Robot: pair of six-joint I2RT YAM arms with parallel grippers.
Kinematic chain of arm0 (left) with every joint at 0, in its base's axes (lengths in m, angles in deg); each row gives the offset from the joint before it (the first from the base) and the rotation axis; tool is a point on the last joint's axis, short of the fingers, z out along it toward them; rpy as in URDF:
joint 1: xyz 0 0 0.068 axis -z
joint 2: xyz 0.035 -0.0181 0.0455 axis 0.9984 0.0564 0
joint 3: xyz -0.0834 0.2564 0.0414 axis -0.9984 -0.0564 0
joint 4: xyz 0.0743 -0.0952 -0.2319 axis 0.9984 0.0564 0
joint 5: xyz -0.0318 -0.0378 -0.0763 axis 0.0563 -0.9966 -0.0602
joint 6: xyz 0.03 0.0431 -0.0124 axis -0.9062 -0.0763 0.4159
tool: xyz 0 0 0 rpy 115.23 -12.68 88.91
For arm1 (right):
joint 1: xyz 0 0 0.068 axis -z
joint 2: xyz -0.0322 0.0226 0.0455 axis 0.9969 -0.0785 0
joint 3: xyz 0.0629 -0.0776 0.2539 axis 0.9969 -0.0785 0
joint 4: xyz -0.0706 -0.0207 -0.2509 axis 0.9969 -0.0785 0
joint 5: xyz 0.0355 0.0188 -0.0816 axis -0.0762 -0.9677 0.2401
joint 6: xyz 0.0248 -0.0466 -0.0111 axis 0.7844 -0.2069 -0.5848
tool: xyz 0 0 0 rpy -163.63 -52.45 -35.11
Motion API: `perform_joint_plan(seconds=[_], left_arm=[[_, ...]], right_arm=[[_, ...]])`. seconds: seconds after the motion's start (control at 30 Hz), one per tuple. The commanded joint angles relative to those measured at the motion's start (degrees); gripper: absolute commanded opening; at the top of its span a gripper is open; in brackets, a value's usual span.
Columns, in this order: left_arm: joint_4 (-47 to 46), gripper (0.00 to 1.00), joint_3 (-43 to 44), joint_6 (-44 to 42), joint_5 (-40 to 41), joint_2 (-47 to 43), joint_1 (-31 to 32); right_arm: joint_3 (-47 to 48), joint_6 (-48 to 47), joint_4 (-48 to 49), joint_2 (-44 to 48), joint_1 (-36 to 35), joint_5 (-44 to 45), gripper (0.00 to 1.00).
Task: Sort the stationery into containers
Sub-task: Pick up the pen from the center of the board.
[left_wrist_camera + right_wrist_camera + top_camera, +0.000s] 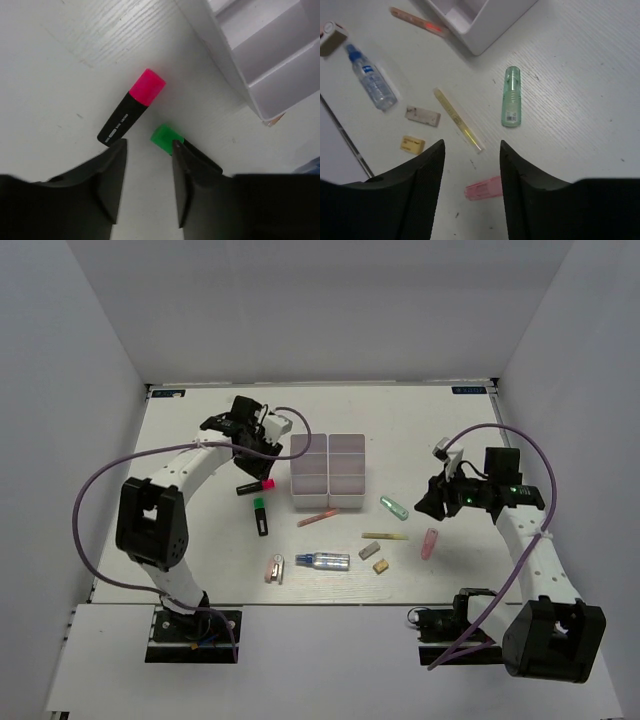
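The left gripper should next grab the red-capped marker by its black body (249, 488) (122, 118), so that the marker can be lifted and put into a section of the container.
Two white three-compartment containers (327, 472) stand side by side mid-table; their compartments look empty. My left gripper (258, 452) is open and empty just left of them, above a red-capped black marker (255, 486) and a green-capped one (261, 516). In the left wrist view the gripper (149, 150) hangs over bare table, with the red-capped marker (131, 106) ahead and the green cap (165, 138) by the right finger. My right gripper (428, 505) is open and empty; in its wrist view (471, 145) it hovers over a pink capsule (483, 188), near a yellow stick (458, 120) and a green capsule (512, 96).
In front of the containers lie a pink stick (316, 517), a silver-blue tube (323, 560), two small erasers (369, 551) (381, 565) and a small pink-and-white item (274, 569). White walls close the table on three sides.
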Motion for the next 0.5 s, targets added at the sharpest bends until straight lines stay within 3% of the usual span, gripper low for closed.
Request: perform_joint_plan(seconds=[0.0,0.03,0.13,0.47], left_arm=[[4.33,0.54,4.54,-3.31,-7.78,2.51,-2.56],[3.90,0.67,4.55,-3.23,-8.15,2.96,-3.61],[2.15,0.71,3.58,-3.31,-9.38,3.93,-4.58],[2.14,0.70,4.20,-7.00,-13.16,9.99,-4.94]], right_arm=[[-0.42,-4.62,0.42,-0.31,0.11,-5.05,0.53],[-0.25,-4.81,0.76,-1.09,0.11,-5.57,0.57],[-0.78,-4.98,1.29,-0.92,0.11,-5.58,0.58],[-0.60,-6.04,0.50,-2.07,0.29,-5.05,0.59]])
